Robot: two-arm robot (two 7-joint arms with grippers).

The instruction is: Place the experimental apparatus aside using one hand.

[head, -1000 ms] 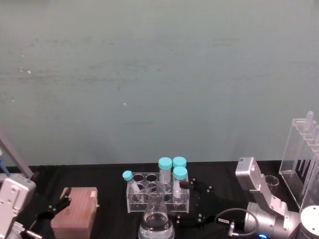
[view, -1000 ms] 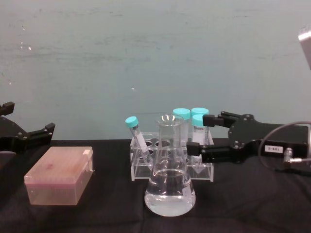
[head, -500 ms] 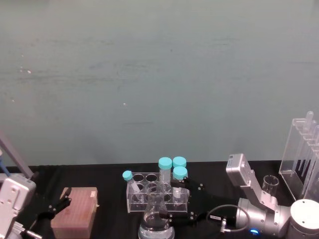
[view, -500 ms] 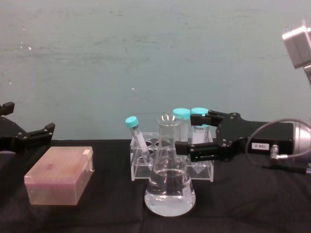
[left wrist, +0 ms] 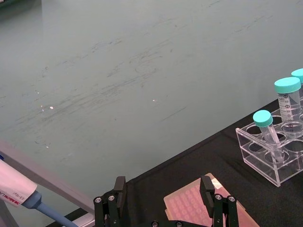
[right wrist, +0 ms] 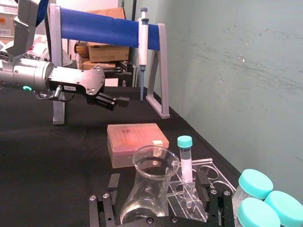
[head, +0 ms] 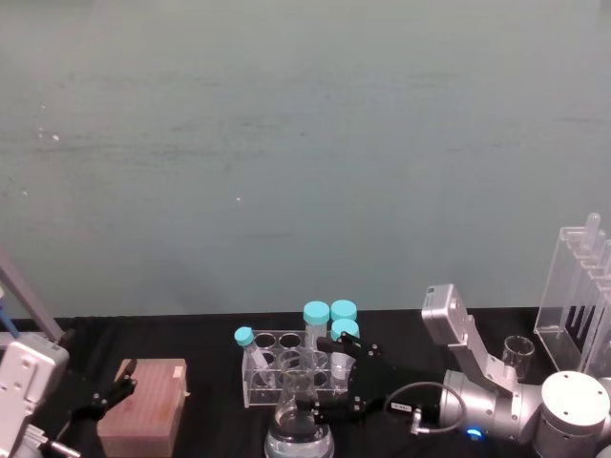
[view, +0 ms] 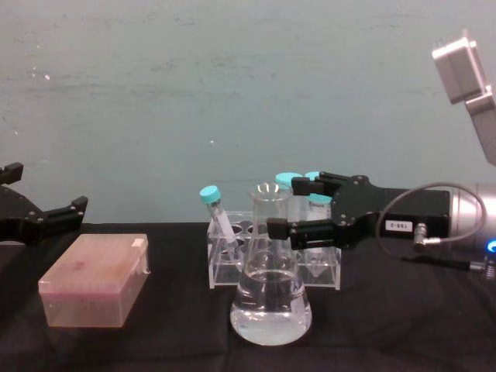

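I will next use my right gripper to grab the flask (view: 271, 298) by its narrow neck (view: 269, 216), because the flask widens into a broad cone below, too wide for the fingers.
The large conical glass flask (view: 271, 298), a third full of clear liquid, stands at the table's front centre (head: 298, 427). My right gripper (view: 288, 208) reaches in from the right at neck height, open. In the right wrist view the flask's neck (right wrist: 154, 172) sits between the two fingers (right wrist: 113, 182), without touching either. The small glass beaker (head: 517, 352) and the tall clear stand with long tubes (head: 578, 296) stand at the far right. My left gripper (view: 43, 215) hangs open at the left edge, near the pink box (left wrist: 199, 208).
Just behind the flask is a clear rack (view: 275, 267) holding teal-capped tubes (head: 317, 313). A pink tip box (view: 97, 279) lies front left. On the far left stands a pipette stand with a blue bar (right wrist: 109, 30). A teal wall closes the back.
My right gripper has slid left from beside the rack, and its open fingers now flank the flask's neck. The flask and the left arm have stayed put.
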